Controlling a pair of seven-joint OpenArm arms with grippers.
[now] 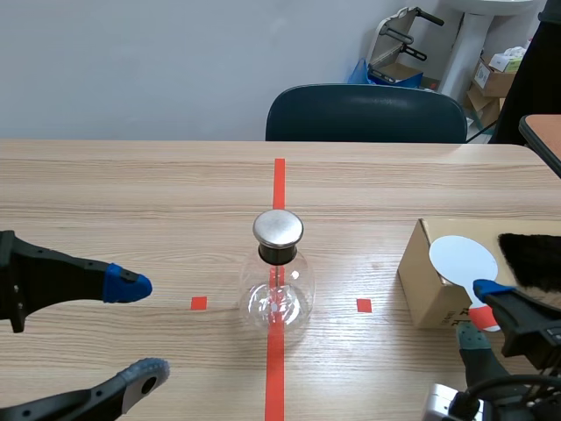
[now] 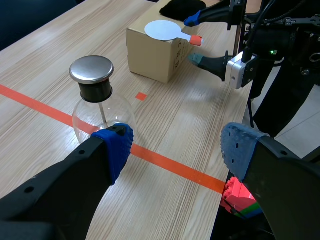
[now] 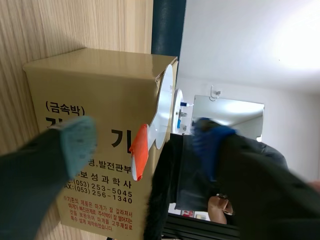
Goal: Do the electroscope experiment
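The robot's right gripper next needs to grab the paddle by its red handle (image 1: 483, 317), so that it can bring the white disc near the electroscope's metal cap (image 1: 278, 228).
The electroscope (image 1: 279, 281), a round glass flask with a metal cap, stands on the red tape line at mid-table. At the right a cardboard box (image 1: 429, 285) carries a white disc paddle (image 1: 463, 260) with a red handle (image 3: 139, 152) and a black fur cloth (image 1: 530, 259). My right gripper (image 1: 484, 316) is open at the box's near edge, and the handle sticks out between its fingers without touching either. My left gripper (image 1: 140, 329) is open to the left of the flask and holds nothing. In the left wrist view the flask (image 2: 97, 100) is just ahead of one fingertip.
A dark blue chair (image 1: 366, 112) stands behind the far table edge. Boxes and equipment are in the back right corner of the room. Some red and green toy bricks (image 2: 240, 197) lie below the near table edge. Wood with a small red tape square lies between flask and box.
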